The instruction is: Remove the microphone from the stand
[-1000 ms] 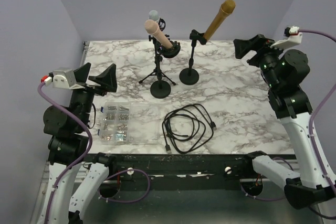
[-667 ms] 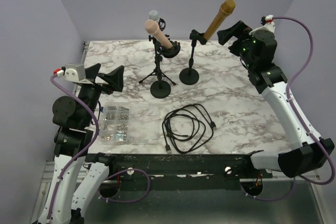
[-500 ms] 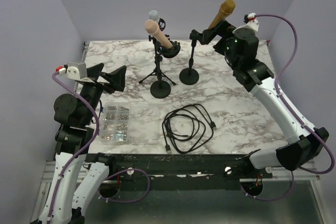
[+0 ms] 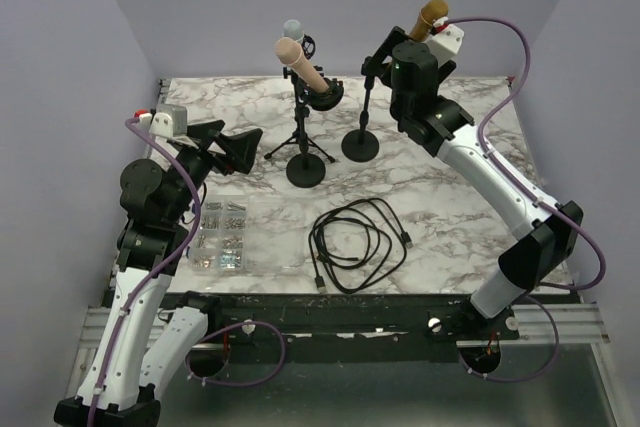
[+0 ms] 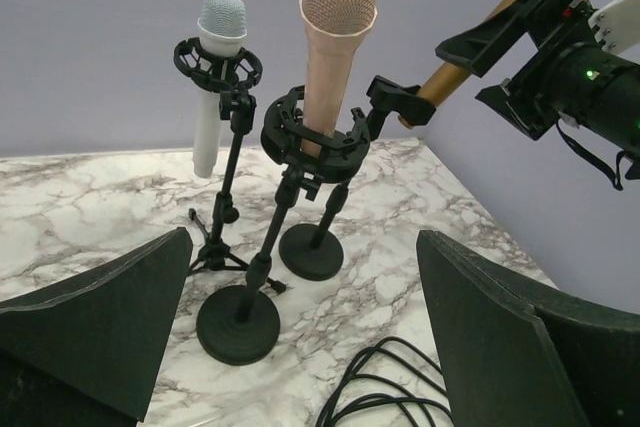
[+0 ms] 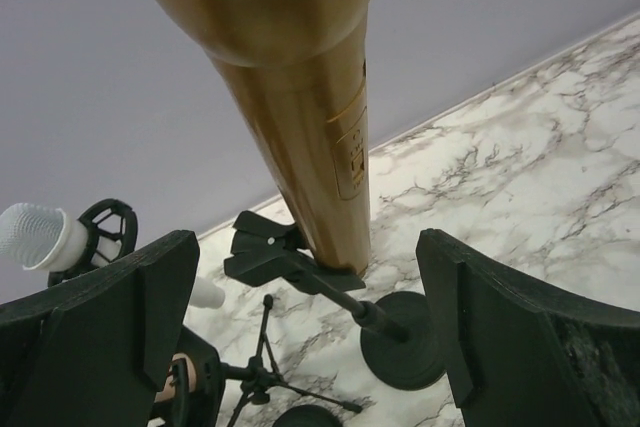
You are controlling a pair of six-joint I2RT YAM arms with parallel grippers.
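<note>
My right fingers must move about 3 cm outward toward the gold microphone (image 4: pixel 432 15) before closing on it; its lower body shows beyond them.
A gold microphone (image 4: pixel 432 15) leans in a black clip (image 6: pixel 280 257) on a round-base stand (image 4: pixel 361 145) at the back of the marble table. My right gripper (image 4: pixel 395 55) is open, with its fingers just short of the gold microphone's lower body (image 6: pixel 300 97), not touching it. A pink microphone (image 4: pixel 300 62) sits in a shock mount on a second round-base stand (image 4: pixel 306 169). A white microphone (image 4: pixel 292 29) stands on a tripod behind it. My left gripper (image 4: pixel 225 147) is open and empty, raised at the left and facing the stands (image 5: pixel 240 322).
A clear plastic box of small parts (image 4: pixel 222 232) lies at the front left. A coiled black cable (image 4: pixel 360 242) lies at the front centre. Purple walls close in behind and on both sides. The three stands are crowded close together.
My right arm has swung left from the back right corner and brought its open fingers close to the gold microphone. My left gripper has come down and shifted a little right toward the stands.
</note>
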